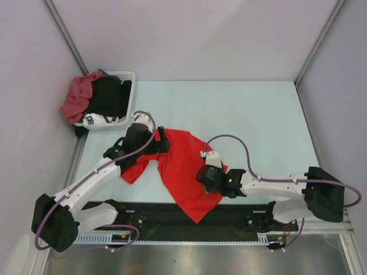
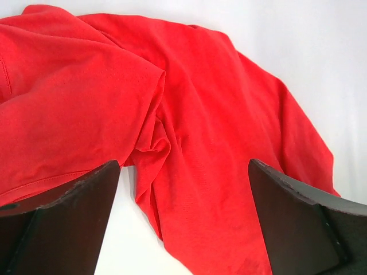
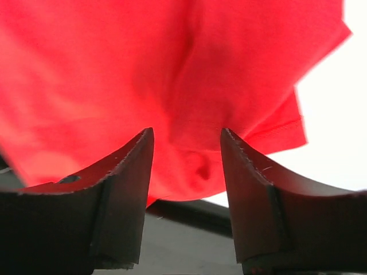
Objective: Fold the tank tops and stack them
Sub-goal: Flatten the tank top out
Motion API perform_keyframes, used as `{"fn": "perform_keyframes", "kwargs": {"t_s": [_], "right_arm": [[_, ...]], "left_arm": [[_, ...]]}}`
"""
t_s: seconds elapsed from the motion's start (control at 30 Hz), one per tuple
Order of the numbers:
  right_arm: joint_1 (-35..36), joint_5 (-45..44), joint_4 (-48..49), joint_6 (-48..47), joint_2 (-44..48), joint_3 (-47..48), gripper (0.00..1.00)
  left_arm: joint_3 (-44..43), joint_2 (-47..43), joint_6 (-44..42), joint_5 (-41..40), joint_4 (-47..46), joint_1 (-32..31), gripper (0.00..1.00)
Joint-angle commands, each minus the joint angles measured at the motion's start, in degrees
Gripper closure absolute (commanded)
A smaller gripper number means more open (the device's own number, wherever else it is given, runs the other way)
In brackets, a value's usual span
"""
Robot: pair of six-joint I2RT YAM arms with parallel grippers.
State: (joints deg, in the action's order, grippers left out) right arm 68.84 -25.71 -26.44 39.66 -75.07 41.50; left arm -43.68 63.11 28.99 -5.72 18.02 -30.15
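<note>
The red tank top needs to be spread for folding, so my left gripper should next grab the red tank top by the fold away from my right gripper.
The bright red tank top (image 1: 184, 163) lies crumpled on the table between the two arms, its lower corner hanging over the black strip at the near edge. My left gripper (image 1: 163, 140) hovers at its upper left edge; in the left wrist view the left gripper (image 2: 183, 166) is wide open above the red cloth (image 2: 218, 114). My right gripper (image 1: 204, 174) sits on the top's right side. In the right wrist view the right gripper (image 3: 187, 132) has its jaws partly apart, with a fold of the red cloth (image 3: 114, 69) bunched between them. The maroon tank top (image 1: 77, 97) hangs over the basket's left side.
A white basket (image 1: 129, 77) at the back left holds a black garment (image 1: 109, 97) and a white cloth with dark lettering (image 1: 94, 119). A black strip (image 1: 241, 213) runs along the near table edge. Grey walls close in the left and right sides.
</note>
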Motion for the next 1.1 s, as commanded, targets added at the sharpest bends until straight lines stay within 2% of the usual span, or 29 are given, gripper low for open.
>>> {"fn": "perform_keyframes", "kwargs": {"t_s": [0.0, 0.17, 0.23, 0.27, 0.37, 0.43, 0.53, 0.57, 0.63, 0.7, 0.8, 0.97, 1.07], "right_arm": [[-0.02, -5.84, -2.92, 2.09, -2.45, 2.27, 0.47], [-1.86, -6.72, -3.36, 0.95, -4.38, 3.06, 0.59], [-3.78, -6.19, -4.06, 0.33, -4.12, 3.07, 0.88], [-4.84, -6.36, -4.76, 0.24, -3.69, 3.50, 1.00], [-9.06, -8.30, -7.57, -1.33, 1.92, 3.77, 1.00], [-13.00, -6.20, -8.19, -3.44, 8.95, 3.68, 1.00], [-25.74, 1.68, -7.32, -8.80, 17.83, 2.98, 1.00], [-33.17, 3.98, -7.14, -11.07, 19.42, 2.98, 1.00], [-39.63, 10.99, -6.61, -12.93, 22.58, 2.80, 1.00], [-46.48, 15.93, -5.39, -13.64, 23.65, 2.28, 1.00], [-51.59, 21.39, -3.02, -13.73, 22.51, 1.84, 1.00], [-57.84, 27.01, 2.44, -13.47, 17.51, 3.59, 1.00], [-58.64, 29.14, 3.85, -13.99, 15.92, 5.70, 1.00]], "left_arm": [[1.58, -3.87, 0.10, 1.06, -2.29, -0.43, 0.00], [3.86, -7.38, 0.19, 1.67, -2.11, -0.52, 0.00], [4.31, -7.74, 0.19, 1.59, -1.94, -0.61, 0.00], [4.48, -7.91, 0.01, 1.58, -1.94, -0.52, 0.00], [4.22, -6.95, -0.86, 1.67, -2.11, -0.61, 0.00], [3.78, -5.03, -1.39, 1.41, -1.94, -0.78, 0.00], [1.85, -0.91, -2.36, 0.01, -0.71, -0.96, 0.00], [0.63, 0.07, -2.71, -0.52, -0.27, -1.14, 0.00], [-0.52, 2.53, -2.80, -1.84, 0.08, -1.57, 0.00], [-0.88, 3.59, -2.54, -2.02, 0.09, -2.01, 0.00], [-0.70, 4.56, -2.36, -2.45, -0.88, -3.94, 0.00], [-1.05, 6.76, -2.36, -4.47, -0.88, -5.53, 0.00], [-1.76, 8.34, -2.71, -6.31, -0.79, -5.53, 0.00]]}}
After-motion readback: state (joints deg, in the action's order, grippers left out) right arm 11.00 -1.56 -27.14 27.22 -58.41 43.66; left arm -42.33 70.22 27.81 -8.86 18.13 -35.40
